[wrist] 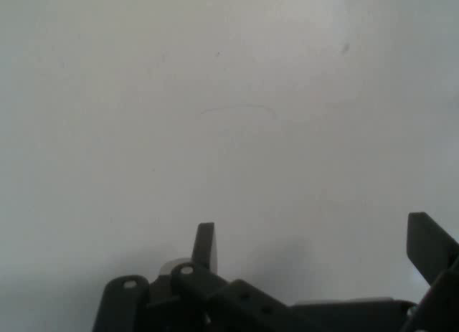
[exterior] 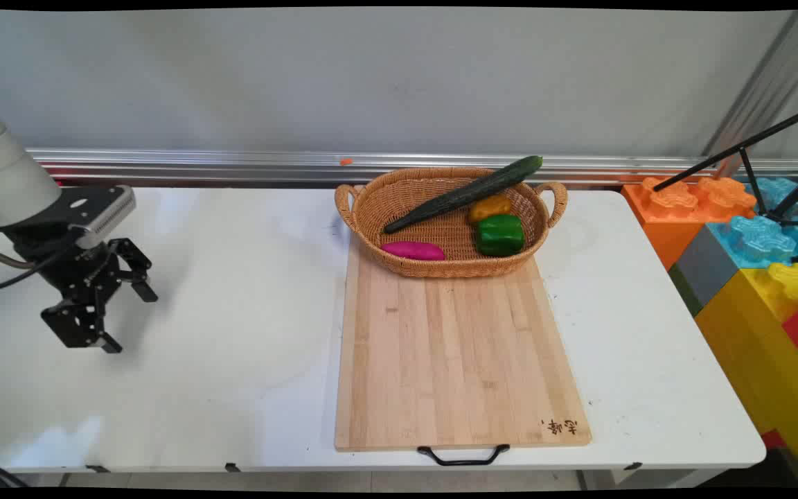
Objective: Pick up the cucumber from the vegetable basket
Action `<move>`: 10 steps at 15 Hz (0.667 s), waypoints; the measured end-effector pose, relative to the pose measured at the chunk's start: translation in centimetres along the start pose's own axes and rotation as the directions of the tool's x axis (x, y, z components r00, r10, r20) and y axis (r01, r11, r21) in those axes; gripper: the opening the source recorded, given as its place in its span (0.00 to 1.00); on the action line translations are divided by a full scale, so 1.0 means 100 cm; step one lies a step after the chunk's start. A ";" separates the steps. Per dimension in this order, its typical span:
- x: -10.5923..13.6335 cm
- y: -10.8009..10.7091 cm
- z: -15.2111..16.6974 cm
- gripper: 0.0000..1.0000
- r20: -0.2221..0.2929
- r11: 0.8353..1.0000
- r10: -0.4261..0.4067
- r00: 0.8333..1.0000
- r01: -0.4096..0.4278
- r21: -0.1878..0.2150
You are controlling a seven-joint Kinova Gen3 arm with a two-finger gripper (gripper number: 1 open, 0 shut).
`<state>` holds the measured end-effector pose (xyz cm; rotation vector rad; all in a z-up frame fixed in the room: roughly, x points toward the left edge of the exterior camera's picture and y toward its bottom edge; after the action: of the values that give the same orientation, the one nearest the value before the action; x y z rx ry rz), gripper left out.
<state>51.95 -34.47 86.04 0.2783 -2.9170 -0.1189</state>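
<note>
Next, my gripper picks up the long dark green cucumber by its slimmer half [exterior: 441, 206] to take it out of the wicker basket.
My black gripper [exterior: 130, 320] hangs open over the left part of the white table [exterior: 233, 312], holding nothing. In the hand view its two fingers [wrist: 205, 244] stand wide apart over bare white tabletop [wrist: 229, 131]. Near the middle of the table a wicker basket [exterior: 371, 201] sits on the far end of a wooden cutting board [exterior: 454, 360]. Inside the basket lie a long dark green cucumber [exterior: 465, 194], a green pepper [exterior: 500, 234], a yellow-orange pepper [exterior: 489, 206] and a magenta sweet potato [exterior: 413, 250].
Large toy blocks in orange [exterior: 676, 208], blue, yellow and red stand beyond the table's right edge, with black tripod legs [exterior: 752, 149] above them. A metal rail [exterior: 198, 166] runs along the wall behind the table. The board has a black handle [exterior: 463, 456] at its near edge.
</note>
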 end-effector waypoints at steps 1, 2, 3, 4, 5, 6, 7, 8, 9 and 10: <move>0.001 0.000 0.002 1.00 -0.004 1.000 -0.004 1.000 0.004 0.000; 0.003 -0.001 0.004 1.00 -0.011 1.000 -0.011 1.000 0.011 0.000; 0.005 -0.001 0.005 1.00 -0.016 1.000 -0.014 1.000 0.014 0.000; 0.009 -0.002 0.008 1.00 -0.026 1.000 -0.020 0.999 0.021 0.002; 0.014 -0.003 0.009 1.00 -0.036 1.000 -0.026 0.999 0.026 0.004; 0.019 -0.004 0.011 1.00 -0.046 1.000 -0.030 0.998 0.030 0.005; 0.027 -0.005 0.013 1.00 -0.061 0.999 -0.039 0.997 0.039 0.006; 0.034 -0.007 0.014 1.00 -0.075 0.999 -0.048 0.996 0.049 0.010; 0.043 -0.009 0.016 1.00 -0.091 0.998 -0.059 0.994 0.061 0.015; 0.052 -0.013 0.016 1.00 -0.108 0.997 -0.073 0.991 0.076 0.026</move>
<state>46.84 -36.62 85.37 0.3862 -2.8046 -0.0689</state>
